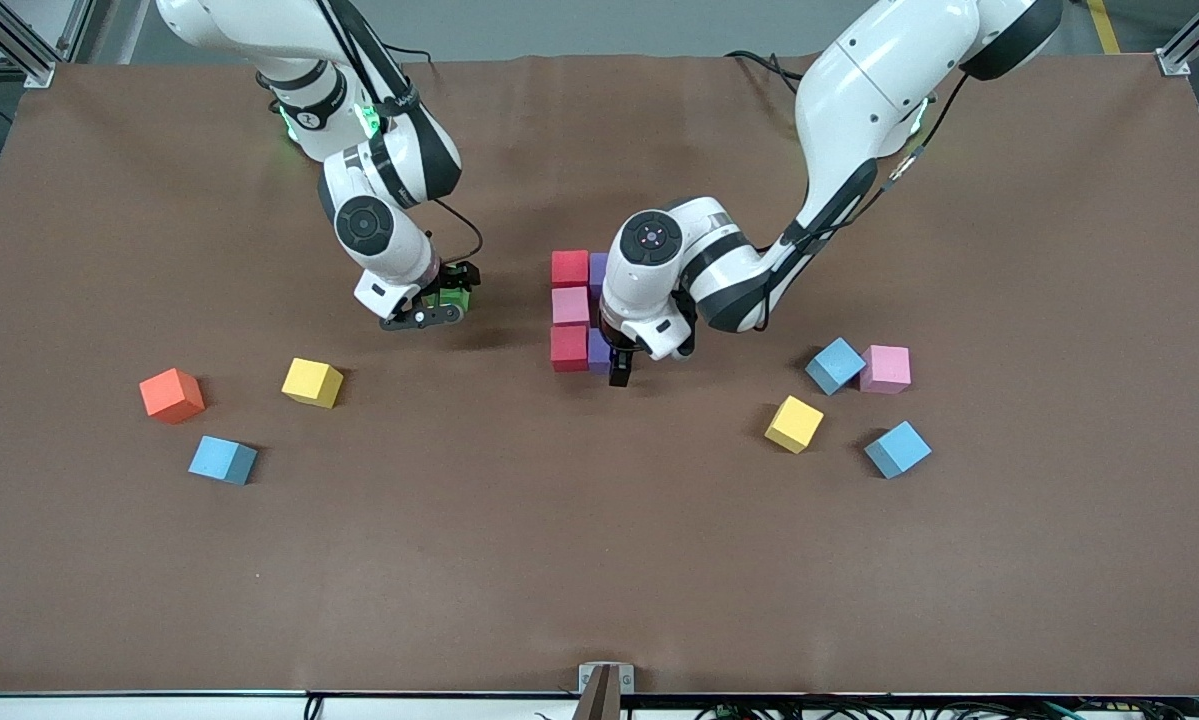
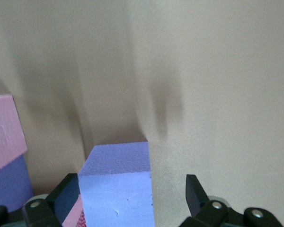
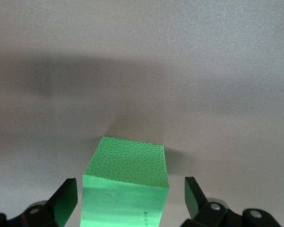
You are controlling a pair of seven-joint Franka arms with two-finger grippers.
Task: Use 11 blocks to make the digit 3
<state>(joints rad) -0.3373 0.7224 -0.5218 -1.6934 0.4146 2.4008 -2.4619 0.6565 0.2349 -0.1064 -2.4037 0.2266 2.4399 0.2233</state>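
The green block sits low between my fingertips, so it is time for my right gripper to close on it now.
A cluster stands mid-table: red block, purple block, pink block, red block and a second purple block. My left gripper is low over that second purple block, open, with the block between its fingers and a gap at one side. My right gripper is open around the green block, which sits on the mat with gaps at both sides in the right wrist view.
Toward the right arm's end lie a yellow block, an orange cube and a light blue block. Toward the left arm's end lie a light blue block, a pink block, a yellow block and another light blue block.
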